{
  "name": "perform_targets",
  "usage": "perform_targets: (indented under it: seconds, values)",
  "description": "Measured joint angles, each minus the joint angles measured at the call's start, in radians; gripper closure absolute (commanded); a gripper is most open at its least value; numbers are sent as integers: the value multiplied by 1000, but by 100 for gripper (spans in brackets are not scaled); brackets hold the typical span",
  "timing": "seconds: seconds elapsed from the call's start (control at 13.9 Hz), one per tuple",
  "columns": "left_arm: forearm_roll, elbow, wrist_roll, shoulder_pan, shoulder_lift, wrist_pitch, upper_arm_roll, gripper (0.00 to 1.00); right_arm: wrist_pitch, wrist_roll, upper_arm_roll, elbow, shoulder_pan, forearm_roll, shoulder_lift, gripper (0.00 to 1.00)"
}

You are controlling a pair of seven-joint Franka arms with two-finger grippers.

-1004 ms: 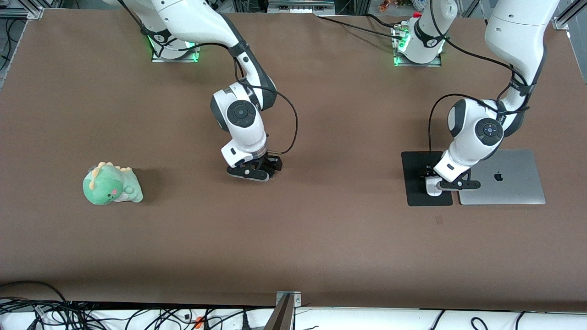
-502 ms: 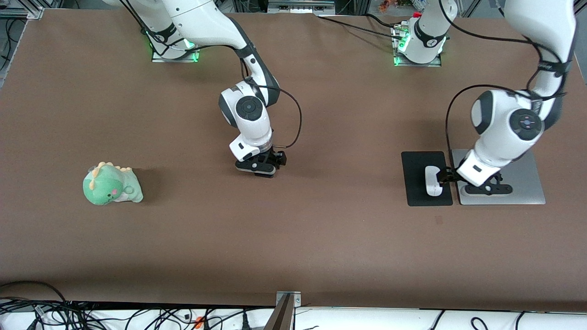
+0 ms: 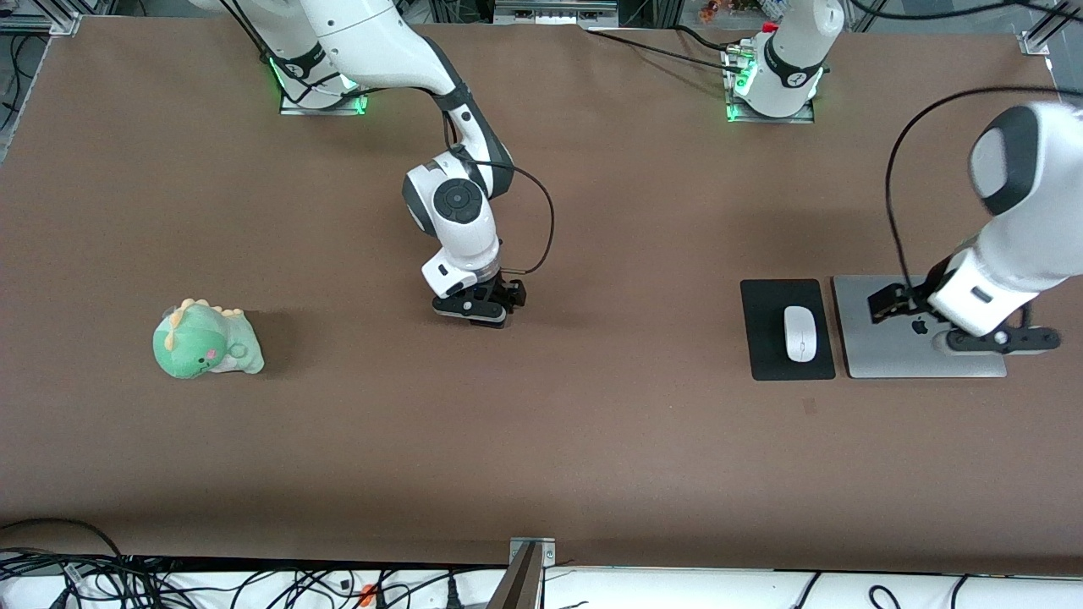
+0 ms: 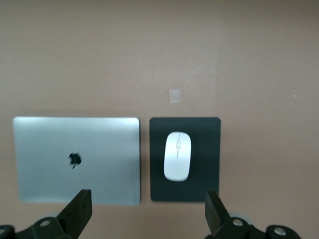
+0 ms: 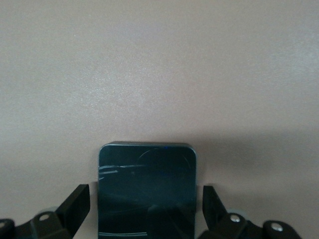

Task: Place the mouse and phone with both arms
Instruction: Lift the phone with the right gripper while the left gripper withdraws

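The robot's right gripper should close on the black phone now, since its fingers are beside the phone, at the table, in the right wrist view.
The white mouse (image 3: 799,332) lies on the black mouse pad (image 3: 766,347), free of any gripper; it also shows in the left wrist view (image 4: 177,156). My left gripper (image 3: 956,326) is up in the air over the silver laptop (image 3: 871,359), open and empty (image 4: 147,219). My right gripper (image 3: 474,309) is low at the middle of the table. In the right wrist view the black phone (image 5: 147,169) lies flat between its open fingers (image 5: 144,199), with a gap on each side. The gripper hides the phone in the front view.
The closed laptop (image 4: 75,159) lies beside the mouse pad (image 4: 204,144) toward the left arm's end. A green plush dinosaur (image 3: 206,341) sits toward the right arm's end. A small tape mark (image 3: 810,406) is nearer the front camera than the pad.
My left gripper let go of the mouse on the pad, rose and moved over the laptop. My right gripper shifted a little, then stayed low at the table's middle.
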Motion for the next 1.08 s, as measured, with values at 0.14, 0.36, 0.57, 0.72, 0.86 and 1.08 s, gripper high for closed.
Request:
perform_targets:
  seconds: [0.14, 0.36, 0.57, 0.72, 0.86, 1.08]
  values:
    - [-3, 95, 0, 0, -16, -117, 0, 0, 19, 0, 0, -3, 0, 0, 13, 22]
    - [-5, 163, 19, 2, -20, -214, 0, 0, 21, 0, -2, -3, 1, 0, 11, 81]
    - [-31, 167, 43, 21, -55, -265, 0, 0, -18, -2, -3, 5, 2, -1, -1, 90]
    - [-36, 153, 51, 30, -94, -279, 0, 0, -113, -6, -13, 35, 3, -1, 0, 92]
    - [-36, 139, 52, 31, -113, -279, -1, 0, -235, -47, -46, 93, 4, -3, -2, 100]
    - [-37, 135, 53, 31, -111, -277, -3, 0, -414, -181, -127, 181, 3, -3, -17, 100]
